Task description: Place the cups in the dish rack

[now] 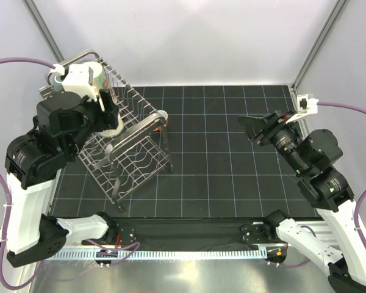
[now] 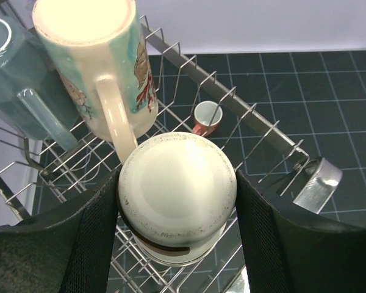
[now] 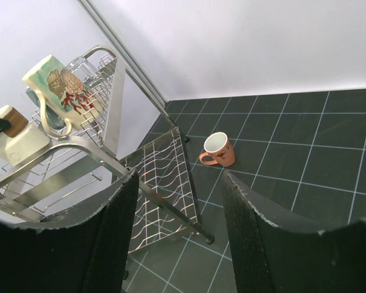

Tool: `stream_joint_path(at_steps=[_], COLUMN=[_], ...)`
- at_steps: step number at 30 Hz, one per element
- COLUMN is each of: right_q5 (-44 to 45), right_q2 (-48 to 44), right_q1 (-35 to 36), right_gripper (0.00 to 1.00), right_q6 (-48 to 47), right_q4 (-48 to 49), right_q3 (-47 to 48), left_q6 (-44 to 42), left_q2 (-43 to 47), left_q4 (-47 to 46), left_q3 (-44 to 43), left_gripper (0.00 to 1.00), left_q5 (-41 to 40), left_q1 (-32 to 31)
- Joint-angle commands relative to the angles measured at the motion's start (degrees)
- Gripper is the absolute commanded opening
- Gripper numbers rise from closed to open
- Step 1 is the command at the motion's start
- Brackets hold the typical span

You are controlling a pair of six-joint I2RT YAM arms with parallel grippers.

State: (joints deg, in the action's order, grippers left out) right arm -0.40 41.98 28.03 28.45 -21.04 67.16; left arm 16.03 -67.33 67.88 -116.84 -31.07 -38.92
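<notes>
I should keep holding the cup (image 2: 177,201) with my left gripper, and lower it about 5 cm and move it about 5 cm to the left before letting go. It is above open rods beside the large cream mug's handle, so it would fall onto them if I opened now.
My left gripper (image 2: 177,186) is shut on the small brown-based cup (image 2: 177,201). It holds the cup upside down over the rods of the silver wire dish rack (image 2: 265,131). In the rack, a large cream mug with red-brown print (image 2: 97,61) lies next to a grey-teal mug (image 2: 18,85). A clear glass (image 3: 85,64) sits at the rack's far end. The salmon-pink mug (image 3: 218,149) stands upright on the mat just beyond the rack. My right gripper (image 3: 180,177) is open and empty, high above the mat, well short of that mug. In the top view, my left gripper (image 1: 108,116) hangs over the rack (image 1: 134,165) and my right gripper (image 1: 251,127) is at the right.
The black gridded mat (image 1: 232,177) covers the table. Metal frame posts (image 1: 320,39) stand at the back corners with white walls behind. The rack's thick loop handle (image 3: 67,152) rises close to my left gripper's right finger.
</notes>
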Motion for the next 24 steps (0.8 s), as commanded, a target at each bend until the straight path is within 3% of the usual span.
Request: stream_joint_path(at_steps=[1, 9, 15, 24], right_q5=[-0.5, -1.5, -2.8, -4.7], right_q2=[0.2, 1.8, 2.8, 2.8], right_q1=[0.3, 0.3, 0.2, 0.3], right_gripper=[0.58, 0.58, 0.58, 0.58], right_q6=[0.7, 1.4, 2.3, 4.9], right_q4=[1.8, 2.7, 2.8, 2.9], right_q3=[0.4, 0.5, 0.0, -2.5], left_q6=[-1.0, -1.5, -2.7, -3.5], left_q2=[1.7, 6.0, 7.3, 8.8], left_q4=[-0.7, -5.9, -8.0, -12.0], left_q3=[1.7, 13.3, 17.2, 21.0], left_gripper=[0.00, 0.00, 0.00, 0.00], left_q5=[-3.7, -6.5, -10.6, -10.1], left_q1=[0.1, 0.2, 0.9, 7.4])
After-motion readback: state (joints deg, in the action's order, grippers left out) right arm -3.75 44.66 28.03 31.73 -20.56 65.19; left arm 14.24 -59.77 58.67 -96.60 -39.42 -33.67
